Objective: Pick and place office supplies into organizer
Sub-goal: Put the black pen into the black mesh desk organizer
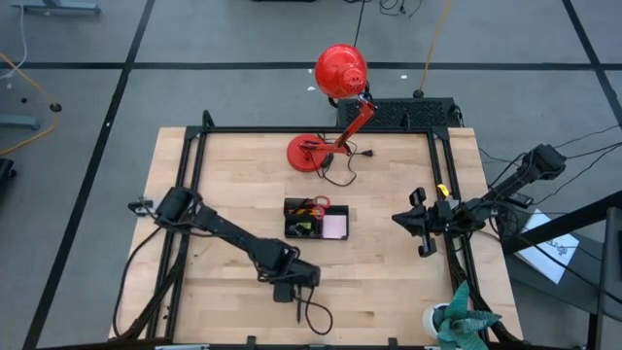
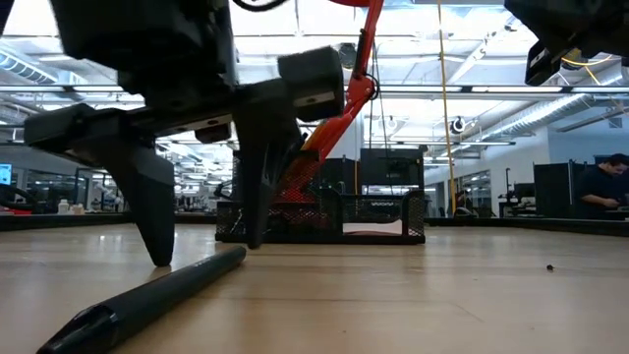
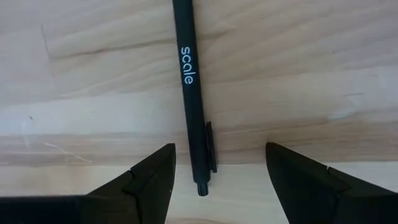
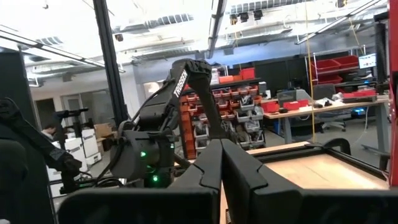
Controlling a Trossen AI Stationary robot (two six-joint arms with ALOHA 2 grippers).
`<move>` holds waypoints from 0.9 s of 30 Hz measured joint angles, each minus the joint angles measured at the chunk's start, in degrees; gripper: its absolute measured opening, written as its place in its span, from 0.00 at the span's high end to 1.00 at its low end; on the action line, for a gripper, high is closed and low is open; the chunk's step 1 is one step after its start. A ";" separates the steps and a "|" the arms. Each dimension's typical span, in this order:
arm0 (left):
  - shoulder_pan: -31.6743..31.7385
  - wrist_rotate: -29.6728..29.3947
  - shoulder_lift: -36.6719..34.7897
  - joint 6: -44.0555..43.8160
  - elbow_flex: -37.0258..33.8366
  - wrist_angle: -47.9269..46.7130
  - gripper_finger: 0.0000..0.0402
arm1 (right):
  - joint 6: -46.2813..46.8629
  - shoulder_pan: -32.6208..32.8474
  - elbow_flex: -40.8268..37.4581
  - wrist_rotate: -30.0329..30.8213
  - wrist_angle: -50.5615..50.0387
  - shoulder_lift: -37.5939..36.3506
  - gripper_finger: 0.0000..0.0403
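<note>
My left gripper will next grab the pen by its clip end (image 3: 201,154), so that it can place the black pen into the black organizer.
A black pen (image 3: 188,93) printed "scale" lies flat on the wooden table near its near edge (image 1: 296,313), and shows slantwise in the low view (image 2: 147,295). My left gripper (image 3: 221,148) is open and points down over the pen's clip end. One finger stands on each side of the pen (image 2: 206,251), with the tips down at the table. The black organizer (image 1: 290,222) sits mid-table. It holds a pink pad (image 1: 335,227), red handles (image 1: 311,206) and a yellow-green piece. My right gripper (image 4: 219,168) is shut and raised at the table's right side (image 1: 425,224).
A red desk lamp (image 1: 309,154) stands behind the organizer, toward the far edge. A black cable (image 1: 319,319) on my left arm curls in the air by the gripper. A teal plant-like object (image 1: 465,323) sits at the near right corner. Bare wood lies between the pen and the organizer.
</note>
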 joint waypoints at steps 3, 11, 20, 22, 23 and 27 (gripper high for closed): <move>1.29 3.57 0.23 -1.32 0.77 -0.43 0.37 | 0.00 0.00 0.00 0.16 0.01 -0.02 1.00; 2.77 13.19 1.05 -5.93 1.68 2.69 0.37 | 0.00 0.00 0.00 0.68 -0.01 0.00 1.00; 3.94 13.24 5.52 -7.01 2.23 0.68 0.37 | 3.18 0.00 0.00 0.72 -0.01 0.33 1.00; 4.24 13.44 5.74 -7.84 2.23 0.69 0.37 | 3.25 0.00 0.00 0.69 0.13 0.35 1.00; 4.58 13.61 5.76 -8.27 2.23 0.76 0.37 | 3.26 0.00 0.00 0.70 0.12 0.34 1.00; 5.44 14.24 5.83 -9.64 2.11 0.44 0.48 | 3.45 0.00 0.00 0.70 0.06 0.37 1.00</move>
